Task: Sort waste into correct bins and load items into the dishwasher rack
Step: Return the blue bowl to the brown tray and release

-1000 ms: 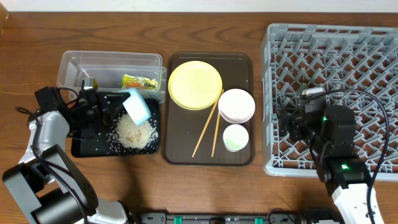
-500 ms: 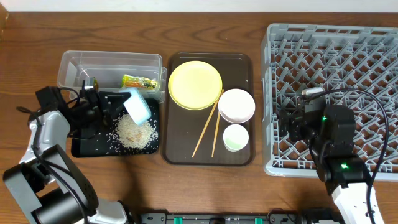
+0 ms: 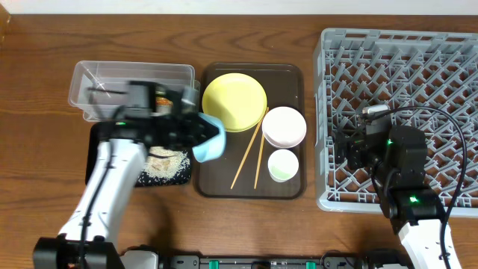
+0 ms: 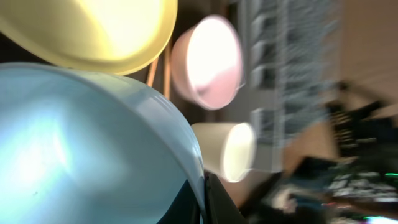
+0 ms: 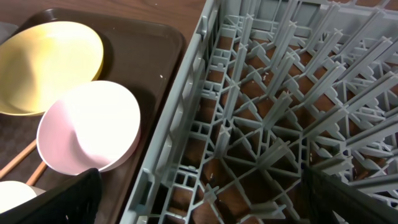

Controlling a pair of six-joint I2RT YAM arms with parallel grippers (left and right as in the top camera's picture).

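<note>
I need to keep holding the light blue bowl with my left gripper, because it hangs tilted above the serving tray's edge and opening now would drop it tipped onto that edge. I should lower it about 9 cm and move it about 7 cm to the right first, then let go.
My left gripper (image 3: 200,134) is shut on the rim of the light blue bowl (image 3: 210,144) and holds it tilted over the left edge of the brown serving tray (image 3: 287,187); the bowl fills the lower left of the left wrist view (image 4: 81,143). The yellow plate (image 3: 234,101), white bowl (image 3: 284,126), pale green cup (image 3: 283,165) and two chopsticks (image 3: 249,149) lie on that tray. Rice scraps (image 3: 164,163) lie in the black tray (image 3: 101,179). The snack wrapper is mostly hidden by my arm in the clear tub (image 3: 112,75). My right gripper (image 3: 351,146) is open over the grey rack's (image 3: 403,45) left edge.
The left arm stretches across the black tray and tub. The rack (image 5: 280,112) stands right of the serving tray (image 5: 168,37), with its wall close to the white bowl (image 5: 87,134). Bare wooden table lies at the back and left.
My left arm has swung right, carrying the blue bowl from above the black tray to the serving tray's left edge. The right arm has not moved.
</note>
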